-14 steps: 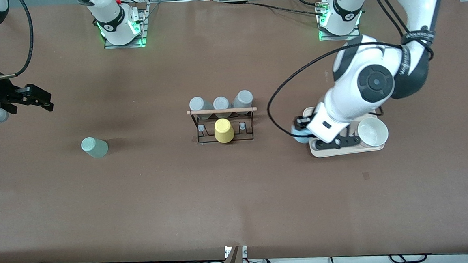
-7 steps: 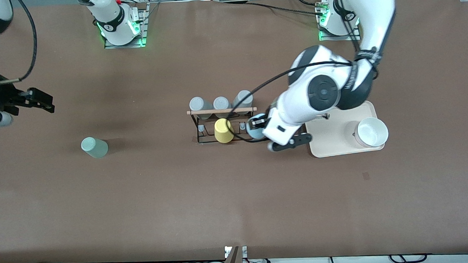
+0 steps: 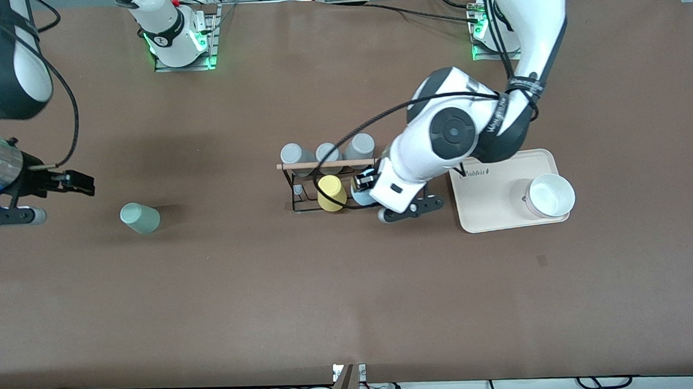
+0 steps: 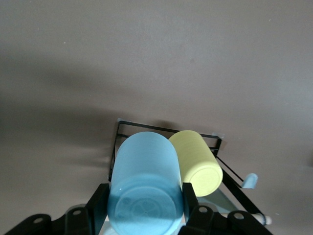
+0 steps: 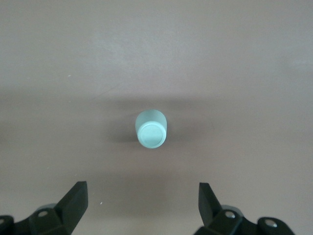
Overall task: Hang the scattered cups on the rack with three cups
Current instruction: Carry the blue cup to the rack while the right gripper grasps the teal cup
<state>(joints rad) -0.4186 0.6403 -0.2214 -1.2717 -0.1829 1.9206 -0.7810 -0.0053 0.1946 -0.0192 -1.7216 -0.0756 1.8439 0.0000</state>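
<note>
The robot needs to grab the mint-green cup with its right gripper next, holding the cup by its closed base end (image 3: 131, 213), to hang it on the rack (image 3: 289, 189).
The light blue cup (image 3: 361, 196) is held in my left gripper (image 3: 364, 193), beside the yellow cup (image 3: 331, 193), at the nearer side of the black wire rack (image 3: 289, 189) with the wooden rod (image 3: 326, 164). In the left wrist view my left gripper (image 4: 145, 197) is shut on the blue cup (image 4: 144, 171), next to the yellow cup (image 4: 196, 160) and the rack (image 4: 166, 128). The mint-green cup (image 3: 139, 218) stands alone toward the right arm's end. My right gripper (image 3: 78, 185) hovers beside it, open and empty. In the right wrist view my right gripper (image 5: 143, 196) faces the mint cup (image 5: 151, 128).
Three grey cups (image 3: 327, 153) hang on the rack's side farther from the front camera. A cream tray (image 3: 492, 209) with a white bowl (image 3: 551, 195) lies toward the left arm's end of the rack. Bare brown table lies between the mint cup and the rack.
My left gripper has carried the blue cup from the cream tray over to the rack, next to the yellow cup. My right gripper has moved closer to the mint cup.
</note>
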